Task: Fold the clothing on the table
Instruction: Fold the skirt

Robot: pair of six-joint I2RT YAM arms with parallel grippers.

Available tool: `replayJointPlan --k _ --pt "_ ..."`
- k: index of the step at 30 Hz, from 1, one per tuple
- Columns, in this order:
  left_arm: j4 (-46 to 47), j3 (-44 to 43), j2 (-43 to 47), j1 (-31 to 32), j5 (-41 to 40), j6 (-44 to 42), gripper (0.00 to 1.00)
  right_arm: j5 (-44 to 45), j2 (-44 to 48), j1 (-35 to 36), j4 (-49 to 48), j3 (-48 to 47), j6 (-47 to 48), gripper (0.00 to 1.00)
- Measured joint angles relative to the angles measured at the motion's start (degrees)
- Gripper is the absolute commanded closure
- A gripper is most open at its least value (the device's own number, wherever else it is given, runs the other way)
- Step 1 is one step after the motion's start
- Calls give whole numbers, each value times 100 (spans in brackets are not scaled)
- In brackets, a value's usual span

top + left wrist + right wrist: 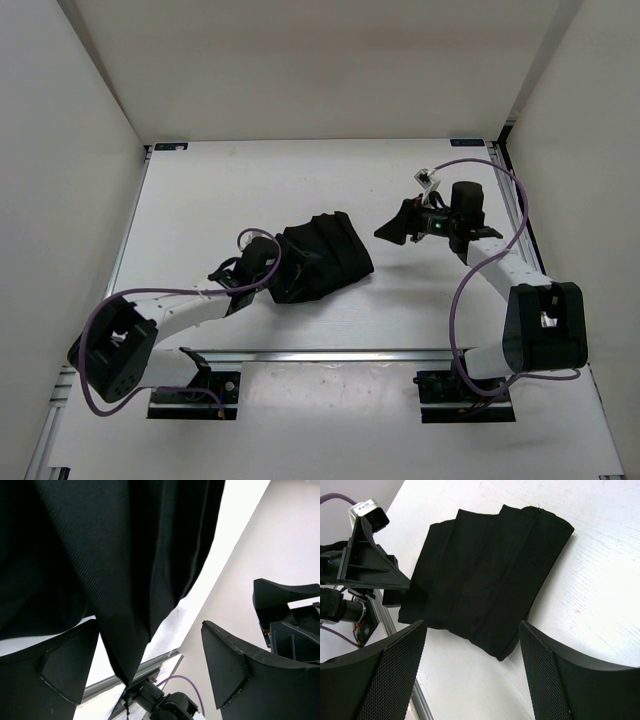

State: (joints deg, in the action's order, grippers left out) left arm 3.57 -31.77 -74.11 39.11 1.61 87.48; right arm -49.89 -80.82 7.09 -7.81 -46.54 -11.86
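I need to grab the black clothing with my left gripper by the pointed corner [281, 296] [128, 669] between its fingers, so the rest stays free to drape for the fold.
The clothing [322, 256] is a black, ridged bundle folded into a compact rectangle near the middle of the white table [200, 200]. My left gripper [268, 262] is at its left edge and is open. In the left wrist view the fabric [110, 555] hangs down between the wide-apart fingers [65, 665], with a pointed corner nearer the left one. My right gripper [398, 228] hovers to the right of the clothing, apart from it and open. In the right wrist view the folded clothing [485, 575] lies beyond the mesh pads [385, 670], and nothing is between them.
A metal rail [330, 353] runs along the table's near edge, in front of both arm bases. White walls close in the left, right and back sides. The left arm's purple cable [180, 293] loops beside its forearm. The right arm's cable [500, 175] arches over its wrist.
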Motion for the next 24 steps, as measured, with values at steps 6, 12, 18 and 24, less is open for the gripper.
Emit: replayJointPlan --k 6,12,18,24 --pt "361 0 -413 -2 7 -39 18 2 24 -37 -7 37 0 21" --pt "597 0 -671 -79 48 -190 57 2 92 -87 -15 66 -17 21" --pt "758 -26 -695 -203 96 -470 100 0 131 -164 -85 168 -74 21" --pt "254 -629 -601 -223 105 -1071 100 2 181 -199 -138 240 -125 21"
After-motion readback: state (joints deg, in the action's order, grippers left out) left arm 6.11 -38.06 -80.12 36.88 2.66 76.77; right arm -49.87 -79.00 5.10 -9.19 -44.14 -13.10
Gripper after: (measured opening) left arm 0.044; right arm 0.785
